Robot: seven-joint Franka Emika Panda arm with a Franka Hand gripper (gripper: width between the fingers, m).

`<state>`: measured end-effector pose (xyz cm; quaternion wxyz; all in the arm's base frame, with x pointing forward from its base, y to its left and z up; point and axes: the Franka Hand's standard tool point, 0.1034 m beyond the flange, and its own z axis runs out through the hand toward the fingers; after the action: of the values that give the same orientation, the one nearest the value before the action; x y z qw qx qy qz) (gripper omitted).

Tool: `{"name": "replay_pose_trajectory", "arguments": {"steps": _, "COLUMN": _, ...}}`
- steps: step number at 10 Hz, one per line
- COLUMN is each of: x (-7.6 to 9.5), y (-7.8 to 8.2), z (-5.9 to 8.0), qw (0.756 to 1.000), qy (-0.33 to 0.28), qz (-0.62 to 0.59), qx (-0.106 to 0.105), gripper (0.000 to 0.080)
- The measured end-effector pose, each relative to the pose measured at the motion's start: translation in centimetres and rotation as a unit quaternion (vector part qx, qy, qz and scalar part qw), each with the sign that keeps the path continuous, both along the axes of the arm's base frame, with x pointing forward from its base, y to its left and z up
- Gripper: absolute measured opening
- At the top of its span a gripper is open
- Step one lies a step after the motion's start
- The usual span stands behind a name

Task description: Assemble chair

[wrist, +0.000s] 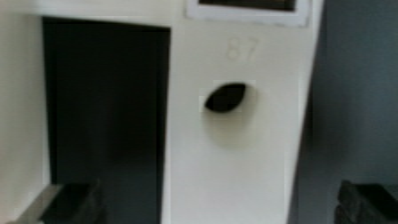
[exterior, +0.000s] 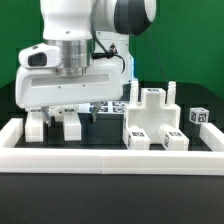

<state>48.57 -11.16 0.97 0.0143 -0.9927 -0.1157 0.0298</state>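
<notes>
My gripper closes on the long white piece now, since my fingers stand on both sides of that piece.
In the wrist view a long white chair piece [wrist: 231,130] with a dark round hole [wrist: 224,97] and a tag at its far end lies between my dark fingertips [wrist: 71,205]. My gripper [wrist: 214,208] is open, with a gap on each side of the piece. In the exterior view the gripper [exterior: 62,112] is low over the table at the view's left, above the two legs of one white chair piece [exterior: 70,125]. A cluster of white tagged chair parts [exterior: 150,118] stands at the view's right.
The long low white border frame [exterior: 110,156] runs along the front and up both sides. A small tagged white block [exterior: 198,116] sits at the far right. The table top is black and the backdrop green.
</notes>
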Motion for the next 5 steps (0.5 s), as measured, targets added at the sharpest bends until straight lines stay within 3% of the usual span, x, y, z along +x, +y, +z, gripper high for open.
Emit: {"name": "replay_pose_trajectory", "arguments": {"steps": 5, "x": -0.18, "y": 0.39, "z": -0.34, "qw": 1.0, "qy": 0.003, "qz": -0.001, "qx": 0.001, "gripper": 0.0649}}
